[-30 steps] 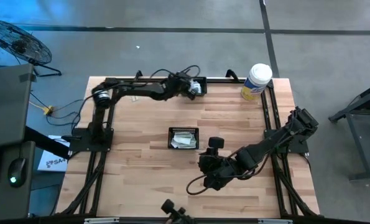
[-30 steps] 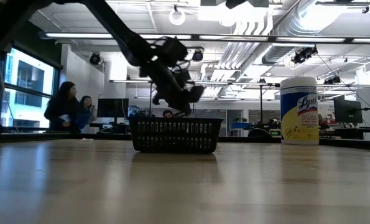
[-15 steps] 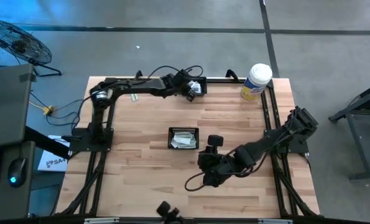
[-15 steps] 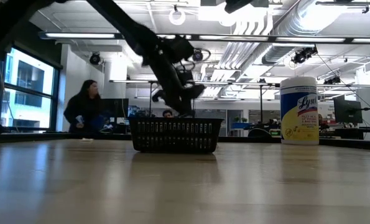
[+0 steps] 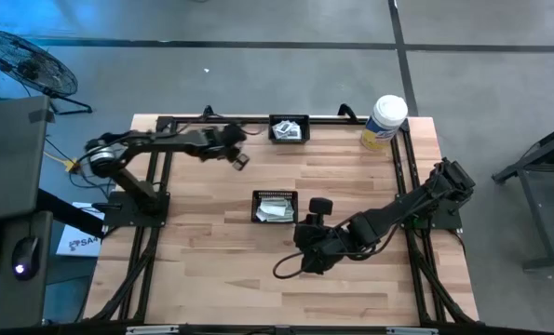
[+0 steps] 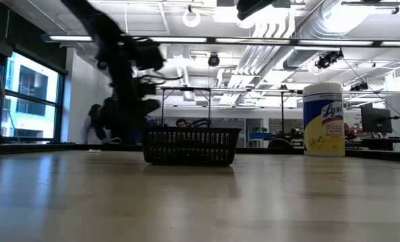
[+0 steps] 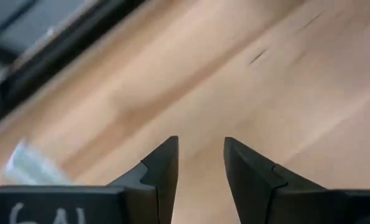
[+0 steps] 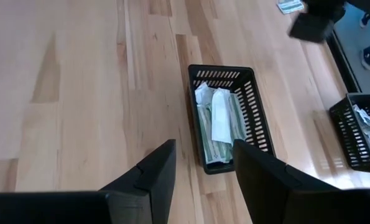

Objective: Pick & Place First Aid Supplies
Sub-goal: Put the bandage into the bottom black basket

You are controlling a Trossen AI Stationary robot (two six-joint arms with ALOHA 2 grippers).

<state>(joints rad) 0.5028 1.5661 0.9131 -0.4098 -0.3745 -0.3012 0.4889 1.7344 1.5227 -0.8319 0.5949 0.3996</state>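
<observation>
My left gripper grabs the loose green-and-white bandage by its end (image 7: 28, 163) next, to sort the bandage into a basket.
A black basket (image 5: 275, 207) at the table's middle holds several first aid supplies (image 8: 221, 118), white and pale green packets. A second black basket (image 5: 289, 128) at the far edge also holds packets (image 8: 366, 127). One pale packet (image 7: 29, 165) lies loose on the wood. My left gripper (image 5: 238, 159) hangs open above bare wood, left of the far basket, with nothing between its fingers (image 7: 163, 168). My right gripper (image 5: 303, 225) stands open and empty just right of the middle basket, pointing toward it.
A tall white-and-yellow canister (image 5: 384, 122) stands at the far right corner. Black frame rails run along the table's far edge (image 5: 230, 120) and sides. Bare wood lies on the near half of the table. The low view shows a room with desks beyond the table.
My left gripper has drawn back from above the far basket toward the table's left edge and a little nearer, most of it in the last half second. It now tips less steeply downward. The far basket stands uncovered. My right gripper has shifted slightly toward the far edge.
</observation>
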